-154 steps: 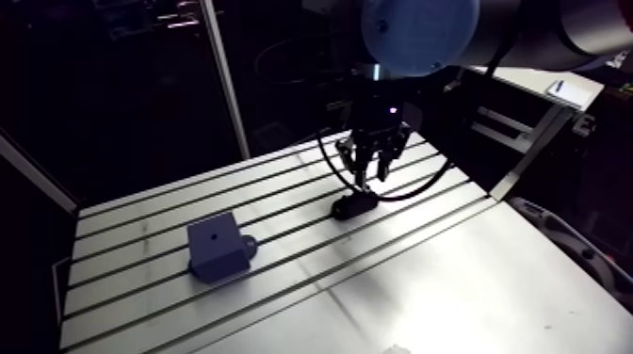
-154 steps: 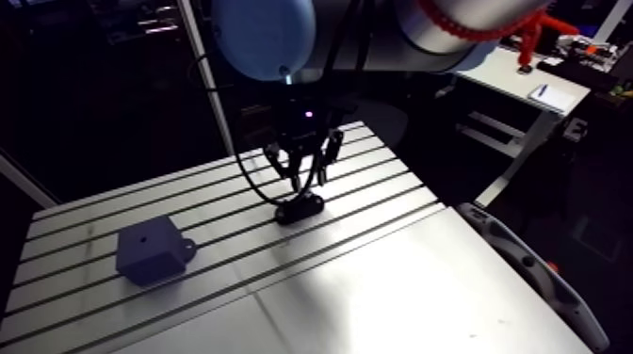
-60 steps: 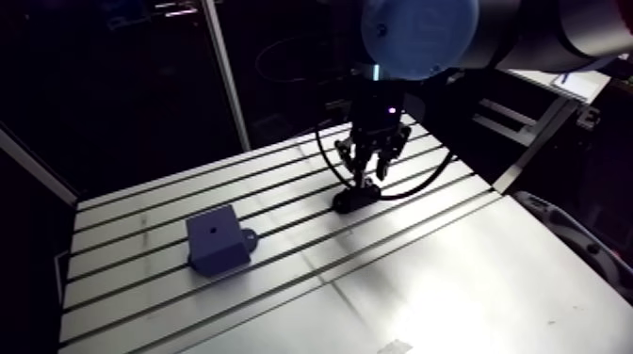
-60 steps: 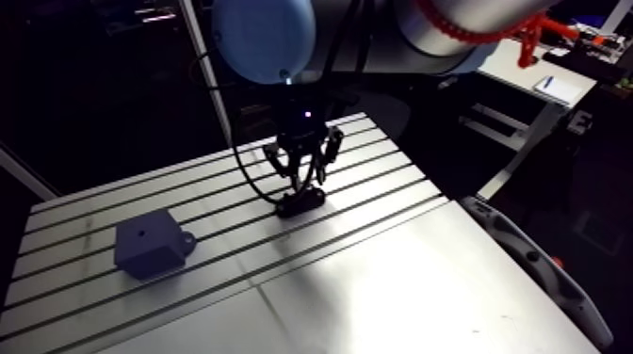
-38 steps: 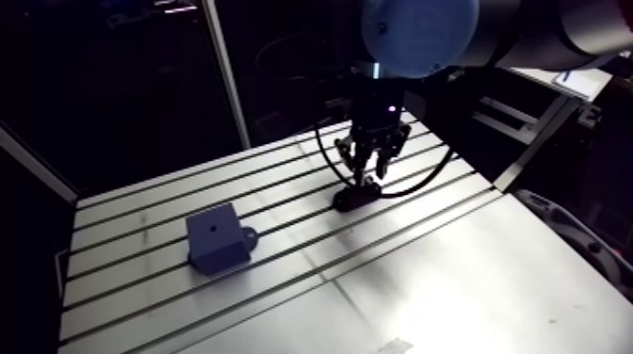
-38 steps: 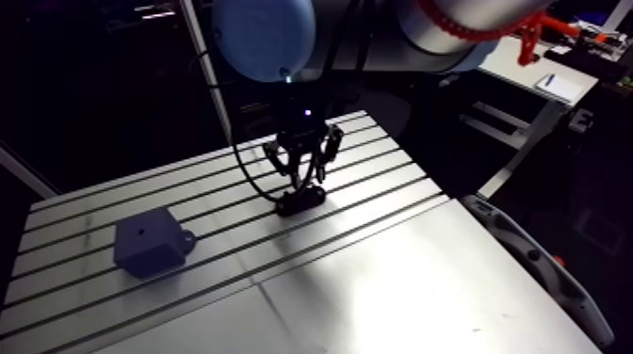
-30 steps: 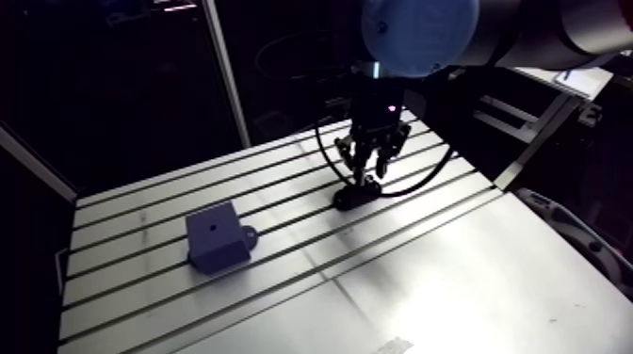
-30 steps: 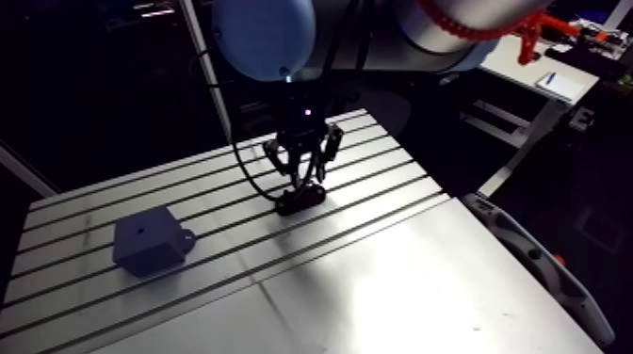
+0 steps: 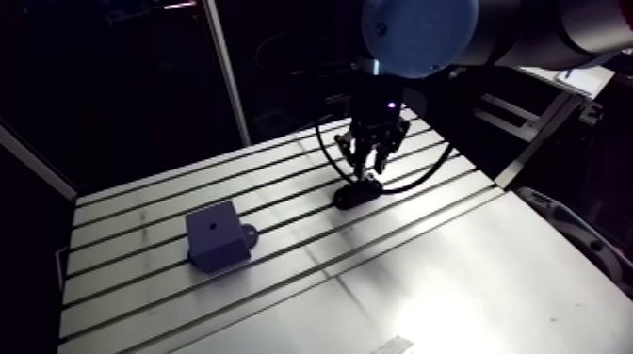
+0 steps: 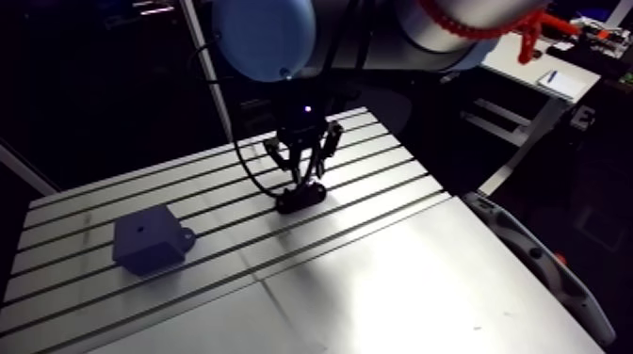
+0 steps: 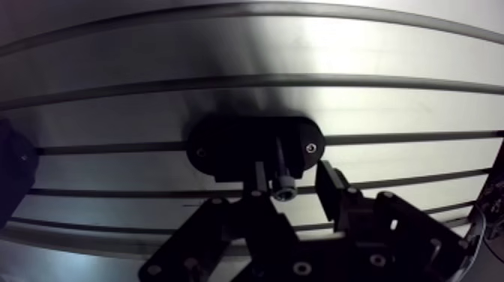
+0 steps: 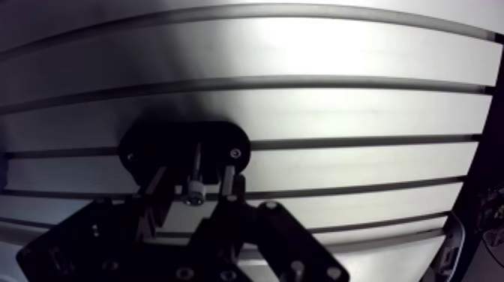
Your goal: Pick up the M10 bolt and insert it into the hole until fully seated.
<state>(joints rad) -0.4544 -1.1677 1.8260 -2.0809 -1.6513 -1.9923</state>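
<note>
I will next grab the bolt by its head end (image 11: 284, 188) with my gripper and insert it into the hole, since the black holder (image 11: 225, 146) surrounds the bolt's lower body.
The M10 bolt (image 11: 283, 185) stands upright in a black holder (image 11: 225, 146) on the slotted table, head towards the wrist camera. My gripper (image 11: 292, 171) hangs right over the holder, open, one finger on each side of the bolt. In the wrist view a narrow gap shows between the bolt and each finger. In the arm view the gripper (image 9: 367, 172) sits just above the holder (image 9: 358, 194). The blue-grey block (image 9: 218, 237) with a hole in its top face and a small tab on its side rests well to the left of the holder.
The aluminium table (image 9: 283, 202) has several long slots running across it. A smooth plate (image 9: 443, 282) covers the near right part. An upright frame post (image 9: 226, 75) rises behind the table's far edge.
The fingers have drawn closer together around the bolt than earlier. The holder and the block have stayed put. The arm view has shifted slightly with the arm.
</note>
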